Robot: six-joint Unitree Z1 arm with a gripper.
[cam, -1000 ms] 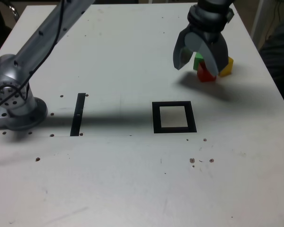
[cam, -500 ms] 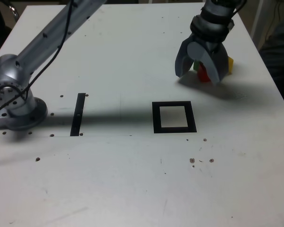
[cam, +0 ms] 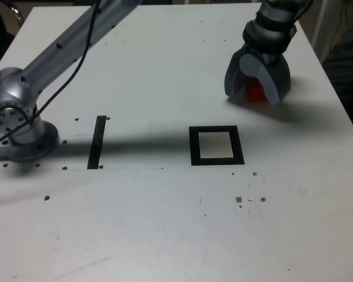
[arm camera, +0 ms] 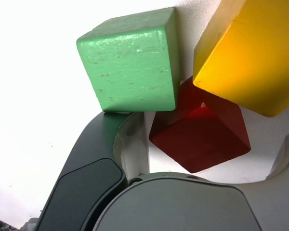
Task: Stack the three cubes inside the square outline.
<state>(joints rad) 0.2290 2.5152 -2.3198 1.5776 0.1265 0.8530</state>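
My gripper's fingers reach down on either side in the exterior view, so it is time to close. Closing now would catch the red cube (cam: 256, 91).
In the exterior view my gripper (cam: 254, 98) is down on the table at the far right, open, its two grey jaws straddling the red cube (cam: 256, 91). The gripper hides the green and yellow cubes in that view. The wrist view shows all three cubes packed together: the green cube (arm camera: 130, 65), the yellow cube (arm camera: 253, 53) and the red cube (arm camera: 200, 132), which lies between my fingers (arm camera: 89, 185). The jaws stand apart from the red cube's sides. The square outline (cam: 216, 160) lies nearer the camera than the cubes, with nothing inside it.
A narrow black strip (cam: 97, 141) lies to the exterior view's left of the square. The arm's base (cam: 17, 126) stands at the left edge, and the arm's links reach across the back of the white table (cam: 165, 223). Small dark specks dot the table.
The gripper has come down over the cube cluster and shifted slightly right. It now covers the green and yellow cubes in the exterior view. The jaws have stayed open.
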